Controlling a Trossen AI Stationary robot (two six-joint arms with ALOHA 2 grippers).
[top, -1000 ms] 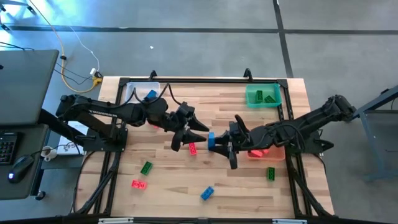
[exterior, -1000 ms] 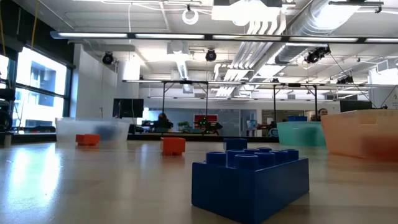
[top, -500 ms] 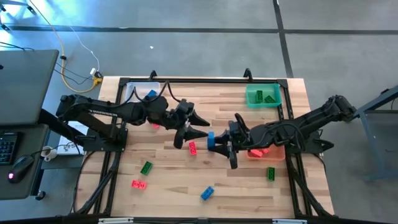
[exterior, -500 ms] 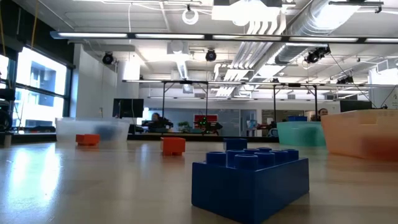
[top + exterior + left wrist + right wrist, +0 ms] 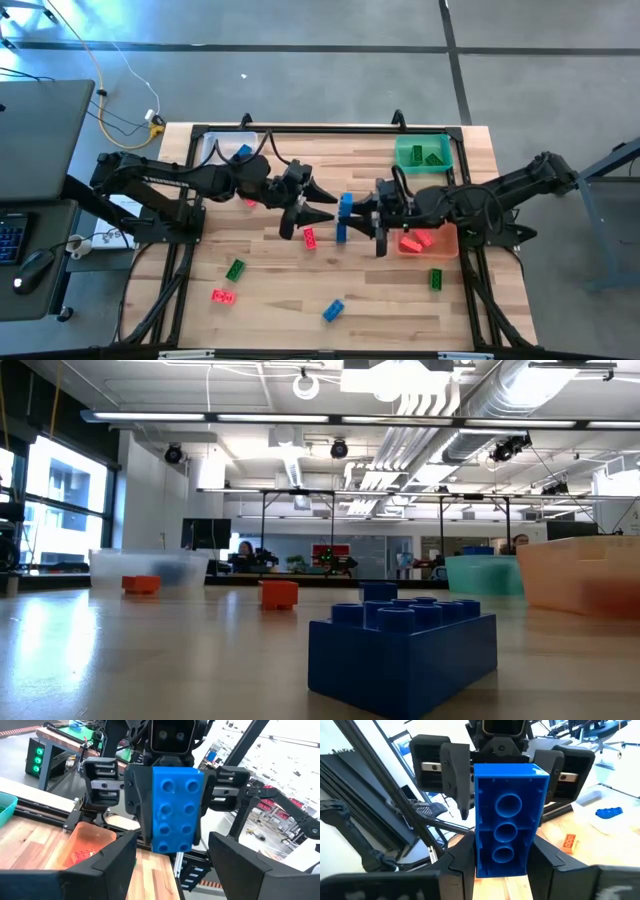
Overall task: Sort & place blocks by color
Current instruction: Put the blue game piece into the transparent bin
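My left gripper needs to grab the blue block by its long sides next, so it can drop the block into the clear bin (image 5: 228,147) with its match.
A blue block (image 5: 343,217) hangs in mid-air over the table's middle, with my right gripper (image 5: 346,218) shut on it. In the right wrist view its hollow underside (image 5: 506,827) faces me. In the left wrist view its studded top (image 5: 174,807) shows. My left gripper (image 5: 331,205) points at the block from the table's left. It is open, and its fingers (image 5: 107,867) stand on either side of the block's studded face without visibly touching it. My right gripper pinches the blue block's two long sides (image 5: 479,855) between its two fingers (image 5: 462,862). The fingers come level from the table's right. The block is lifted clear of the table, roughly on end, with its studs toward my left gripper.
A clear bin (image 5: 226,148) at the far left holds a blue block. A green bin (image 5: 421,154) is at the far right, and an orange bin (image 5: 430,243) is under my right arm. Loose blocks lie nearer: red (image 5: 310,237), green (image 5: 235,268), red (image 5: 222,296), blue (image 5: 333,310), green (image 5: 436,278).
My right gripper has carried the blue block a little up and toward the table's far edge, and has swung to point more squarely at my left gripper. The block now stands right in front of my left gripper's open fingers. It stays clear of the table.
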